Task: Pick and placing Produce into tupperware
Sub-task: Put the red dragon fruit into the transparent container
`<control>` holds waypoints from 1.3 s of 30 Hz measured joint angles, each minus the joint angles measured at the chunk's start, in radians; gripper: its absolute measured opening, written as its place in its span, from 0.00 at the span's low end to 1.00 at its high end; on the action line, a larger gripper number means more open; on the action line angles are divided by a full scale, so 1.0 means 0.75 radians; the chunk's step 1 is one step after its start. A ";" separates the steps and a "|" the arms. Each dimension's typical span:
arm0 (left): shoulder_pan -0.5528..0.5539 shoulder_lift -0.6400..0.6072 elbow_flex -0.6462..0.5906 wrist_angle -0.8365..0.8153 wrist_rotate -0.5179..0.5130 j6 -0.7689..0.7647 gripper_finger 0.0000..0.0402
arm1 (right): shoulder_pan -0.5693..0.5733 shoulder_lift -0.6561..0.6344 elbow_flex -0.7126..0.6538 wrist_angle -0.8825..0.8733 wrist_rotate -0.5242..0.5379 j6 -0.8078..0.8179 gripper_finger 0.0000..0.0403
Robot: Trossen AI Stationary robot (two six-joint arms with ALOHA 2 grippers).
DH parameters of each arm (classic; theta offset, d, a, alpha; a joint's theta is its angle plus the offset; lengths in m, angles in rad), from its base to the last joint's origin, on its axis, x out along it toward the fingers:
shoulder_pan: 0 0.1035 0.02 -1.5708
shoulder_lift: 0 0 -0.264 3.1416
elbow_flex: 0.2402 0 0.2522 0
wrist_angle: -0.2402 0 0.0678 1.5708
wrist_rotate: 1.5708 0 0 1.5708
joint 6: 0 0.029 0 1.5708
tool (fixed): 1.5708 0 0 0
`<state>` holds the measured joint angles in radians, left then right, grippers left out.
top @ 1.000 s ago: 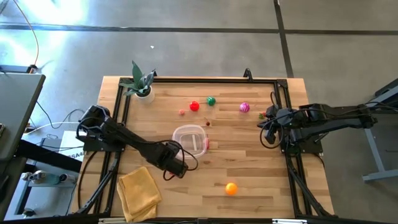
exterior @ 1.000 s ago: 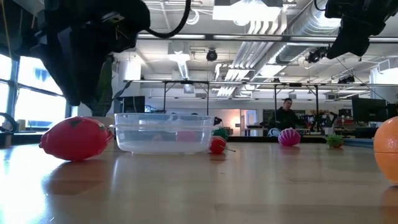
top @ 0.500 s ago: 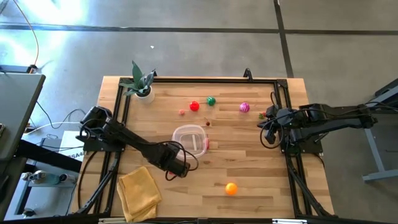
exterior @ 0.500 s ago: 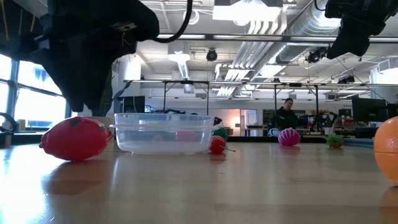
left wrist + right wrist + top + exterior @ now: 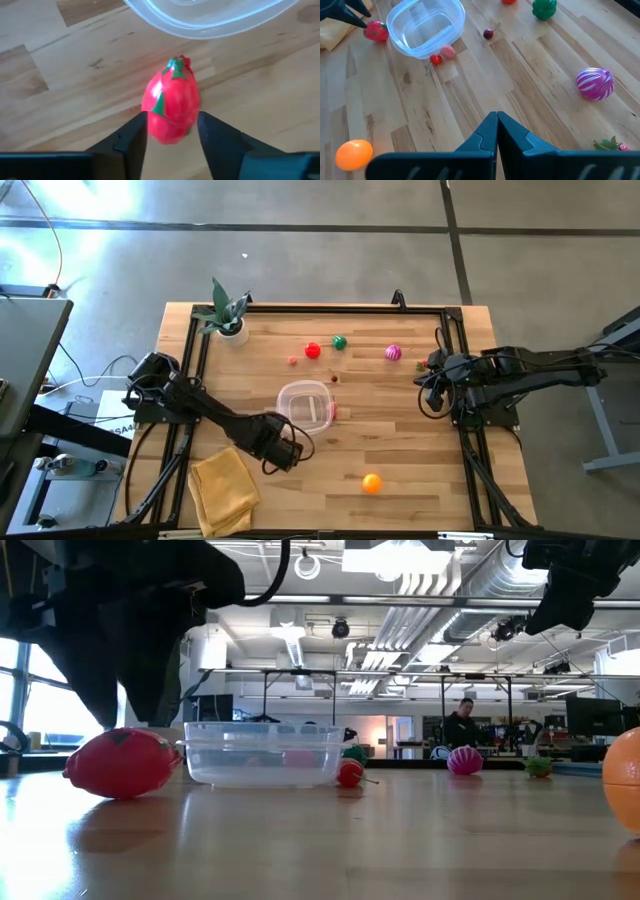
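Note:
My left fingers are above the red toy fruit and would miss it if they closed now. They must go lower, then close on it.
A red toy fruit with green leaves lies on the table just on the near-left side of the clear square tub with rounded corners, which stands on its base. My left gripper is open and low over that fruit, one finger on each side of it. In the low view the fruit rests under the dark gripper. Other produce lies loose: a red piece, a green one, a magenta one and an orange one. My right gripper is shut and hangs above the table's right edge. My left gripper comes down at a slant over the red fruit, its fingers at the fruit's two sides. I cannot tell whether they touch it. The fruit lies on the table.
A potted plant stands at the far left corner and a folded yellow cloth lies at the near left. Two small pieces sit against the tub's right side, a cherry beyond them. A black frame rims the table.
My left gripper has sunk a little lower over the red fruit and shifted slightly toward the near-left. The fruit and the tub have stayed in place.

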<state>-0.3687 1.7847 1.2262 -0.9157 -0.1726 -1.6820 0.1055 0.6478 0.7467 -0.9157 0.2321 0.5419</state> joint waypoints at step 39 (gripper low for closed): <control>0.003 0.160 -0.015 0.105 -0.027 0.130 0.80 | 0.000 0.000 0.000 0.010 0.000 0.000 0.00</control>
<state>-0.3668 1.9045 1.2148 -0.8370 -0.1927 -1.5845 0.1055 0.6477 0.7466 -0.9085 0.2321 0.5419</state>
